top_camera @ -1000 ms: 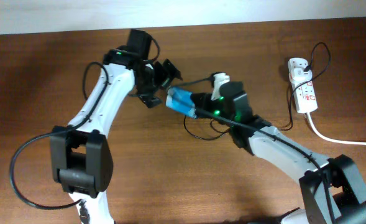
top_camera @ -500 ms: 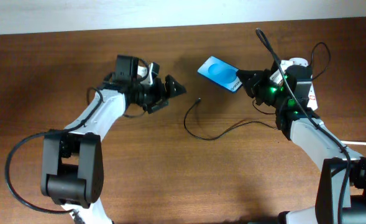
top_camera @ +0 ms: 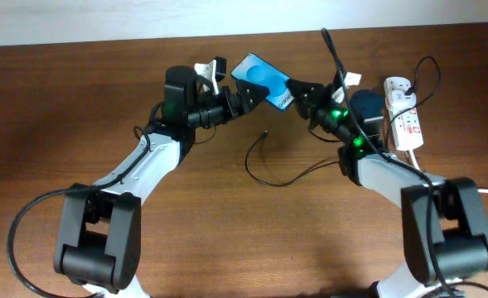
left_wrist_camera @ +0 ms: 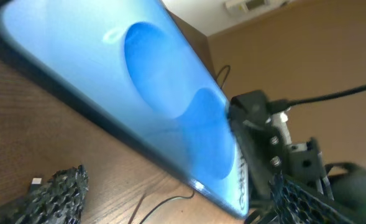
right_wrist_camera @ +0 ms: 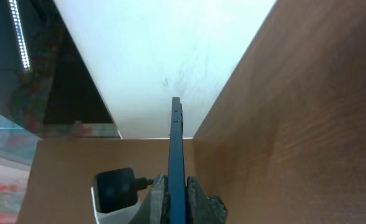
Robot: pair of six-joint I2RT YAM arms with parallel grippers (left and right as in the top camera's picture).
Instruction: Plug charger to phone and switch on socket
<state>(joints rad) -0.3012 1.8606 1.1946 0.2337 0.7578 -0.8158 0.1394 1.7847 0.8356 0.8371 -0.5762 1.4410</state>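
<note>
My left gripper should next take hold of the phone by its free long side, so that the lettered end stays free to plug in the charger [top_camera: 264,132].
The phone [top_camera: 262,80], bright blue screen, is held off the table at the back middle, tilted. My right gripper [top_camera: 298,93] is shut on its right end; the right wrist view shows the phone [right_wrist_camera: 176,149] edge-on, pinched in the gripper [right_wrist_camera: 176,200]. My left gripper [top_camera: 240,98] is open, right at the phone's left end; in its wrist view the phone [left_wrist_camera: 158,106] fills the frame ahead of the open gripper [left_wrist_camera: 176,208]. The charger [top_camera: 264,132] lies loose on the table, plug tip below the phone, and also shows in the left wrist view [left_wrist_camera: 168,201]. The socket [top_camera: 403,112] lies at the right.
A thick white cord [top_camera: 446,185] runs from the socket to the right edge. A white adapter [right_wrist_camera: 114,185] sits in the socket. The thin cable loops across the table middle [top_camera: 281,183]. A pale wall borders the table's far edge.
My right gripper has lifted the phone higher, swung it right, then back left. My left gripper has moved right to meet it. The cable tip stays on the table.
</note>
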